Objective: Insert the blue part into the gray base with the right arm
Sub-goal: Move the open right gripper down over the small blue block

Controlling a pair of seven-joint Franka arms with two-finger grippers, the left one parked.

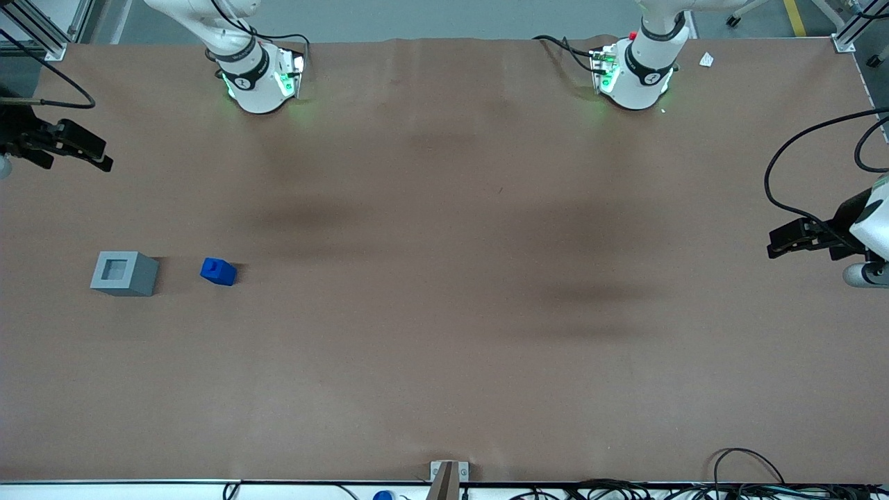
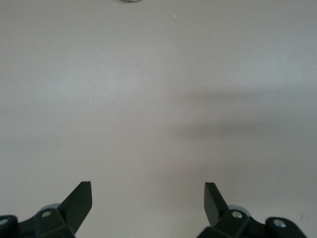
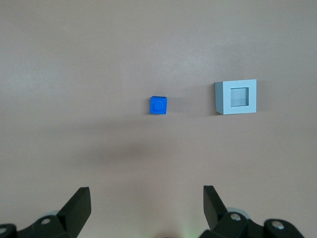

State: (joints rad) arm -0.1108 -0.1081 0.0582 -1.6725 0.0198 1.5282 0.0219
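Note:
My right gripper should next grab the blue part by its stub end (image 1: 211, 268) to insert it into the gray base.
The blue part (image 1: 218, 271) lies on the brown table beside the gray base (image 1: 123, 273), about one cube's width apart, at the working arm's end. The base's square recess faces up and holds nothing. The right arm's gripper (image 1: 94, 154) hangs in the air, farther from the front camera than the base, touching neither piece. In the right wrist view the gripper (image 3: 147, 198) is open with only bare table between its fingers. The blue part (image 3: 158, 105) and the gray base (image 3: 237, 96) both lie well ahead of the fingertips.
The two arm pedestals (image 1: 258, 80) (image 1: 635, 73) stand at the table's edge farthest from the front camera. A white scrap (image 1: 706, 60) lies near the parked arm's pedestal. Cables (image 1: 750, 479) and a bracket (image 1: 448, 476) line the nearest edge.

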